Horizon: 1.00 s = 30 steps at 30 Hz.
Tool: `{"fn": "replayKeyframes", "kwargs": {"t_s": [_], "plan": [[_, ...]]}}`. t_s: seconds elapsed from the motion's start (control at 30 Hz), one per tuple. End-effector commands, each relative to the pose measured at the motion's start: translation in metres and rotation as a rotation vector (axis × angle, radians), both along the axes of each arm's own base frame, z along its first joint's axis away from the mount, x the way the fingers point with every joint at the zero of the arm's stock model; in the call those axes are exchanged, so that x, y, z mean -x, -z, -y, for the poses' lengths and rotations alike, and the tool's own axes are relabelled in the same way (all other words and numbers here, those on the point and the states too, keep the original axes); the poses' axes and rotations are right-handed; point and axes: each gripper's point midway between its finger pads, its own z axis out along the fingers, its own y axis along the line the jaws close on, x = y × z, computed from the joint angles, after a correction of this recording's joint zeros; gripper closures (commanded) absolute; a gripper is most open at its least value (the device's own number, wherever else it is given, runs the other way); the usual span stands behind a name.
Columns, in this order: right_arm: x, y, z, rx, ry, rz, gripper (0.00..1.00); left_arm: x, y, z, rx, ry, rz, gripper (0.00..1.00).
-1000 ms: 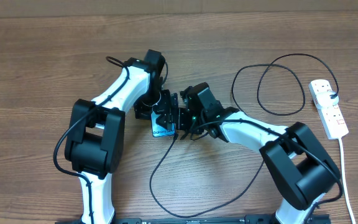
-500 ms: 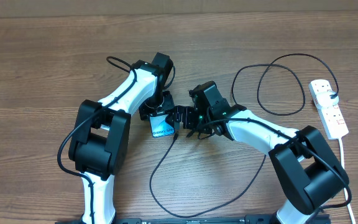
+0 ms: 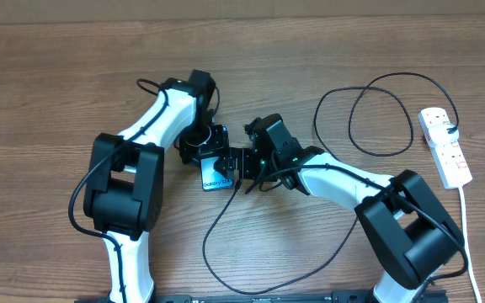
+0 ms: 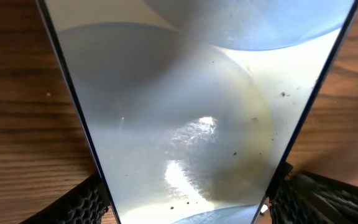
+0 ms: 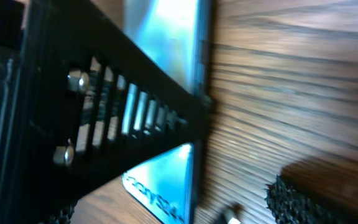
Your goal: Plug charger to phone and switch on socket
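Observation:
My right gripper's fingers are short of the phone's edge and would miss it if they closed now, so the gripper needs to move about 3 cm to the left and about 2 cm down, toward the phone's long edge (image 5: 194,177), before it closes on the edge.
The phone (image 3: 217,177) is held tilted off the table with its blue screen up. My left gripper (image 3: 211,160) is over its far end, and in the left wrist view the phone (image 4: 185,112) fills the frame with both pads (image 4: 89,202) against its edges, so this gripper (image 4: 182,208) is shut on it. My right gripper (image 3: 236,162) stands open just right of the phone. The right wrist view shows the phone's screen (image 5: 163,180), the connector tip (image 5: 229,216) on the wood beside its edge, and one pad (image 5: 291,199). The charger (image 3: 211,227) loops to the socket (image 3: 445,147).
The charger's black cable makes a wide loop toward the front edge and another loop (image 3: 377,109) at the back right. A white cord (image 3: 470,244) runs from the socket down the right side. The left arm's dark finger bar (image 5: 104,106) crosses the right wrist view.
My left gripper has closed onto the phone's edges and its wrist has swung slightly left. The right gripper stays open beside the phone.

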Motion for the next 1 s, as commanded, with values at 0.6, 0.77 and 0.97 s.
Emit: {"fn": "replayKeyframes", "kwargs": {"t_s": [0.6,0.77,0.97], "plan": [[0.012,0.011,-0.027,-0.246,-0.136,-0.112,0.96,0.025,0.016,0.022,0.189,0.115,-0.090,0.01],[0.004,-0.024,-0.010,-0.392,-0.174,-0.149,0.96,0.023,-0.029,0.069,0.640,0.179,-0.055,0.06],[0.001,-0.064,0.002,-0.591,-0.218,-0.250,0.96,-0.002,-0.107,0.088,1.169,0.185,0.131,0.18]]}}
